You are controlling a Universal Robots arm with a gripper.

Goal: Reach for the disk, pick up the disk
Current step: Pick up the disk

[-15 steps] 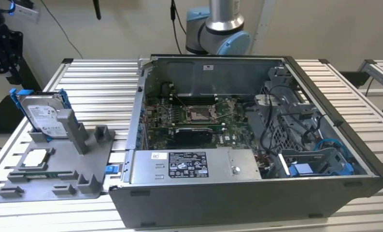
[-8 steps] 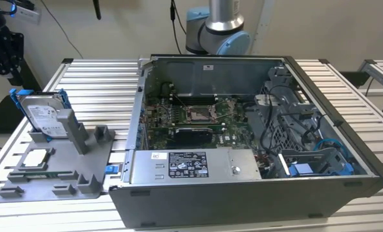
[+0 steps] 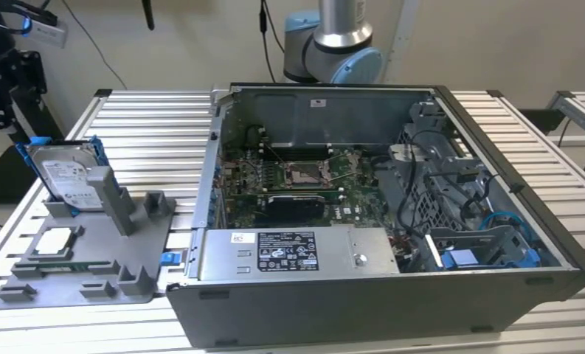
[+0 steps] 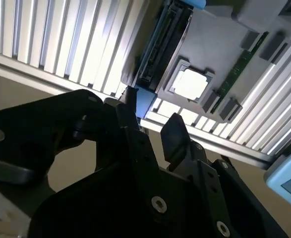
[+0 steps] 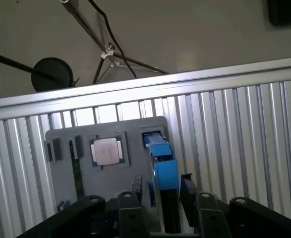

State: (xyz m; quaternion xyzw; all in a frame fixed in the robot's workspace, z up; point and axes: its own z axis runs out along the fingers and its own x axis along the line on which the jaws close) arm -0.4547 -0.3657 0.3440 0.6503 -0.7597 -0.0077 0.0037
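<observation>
The grey holder's posts close in around the disk's lower end, so the robot's gripper should next grab the disk by its free upper end (image 3: 64, 146) to pick it up.
The disk (image 3: 64, 174) stands upright on its edge in a slot of the grey holder plate (image 3: 95, 276) at the exterior view's left, its white label facing out and its blue bracket around it. My black gripper (image 3: 5, 88) hangs above it and off toward the exterior view's left, not touching it. In the first wrist view the disk's blue bracket (image 5: 162, 166) shows edge-on, in line with the gap between my open gripper's (image 5: 160, 182) fingers. In the second wrist view a blue corner of the disk (image 4: 145, 101) shows beyond the open gripper (image 4: 150, 106).
A small square silver chip (image 3: 54, 242) lies in the holder plate in front of the disk. An open computer case (image 3: 371, 221) with a labelled silver box (image 3: 292, 254) fills the slatted metal table's (image 3: 154, 125) middle. The table edge (image 5: 135, 89) runs close along the left of the holder.
</observation>
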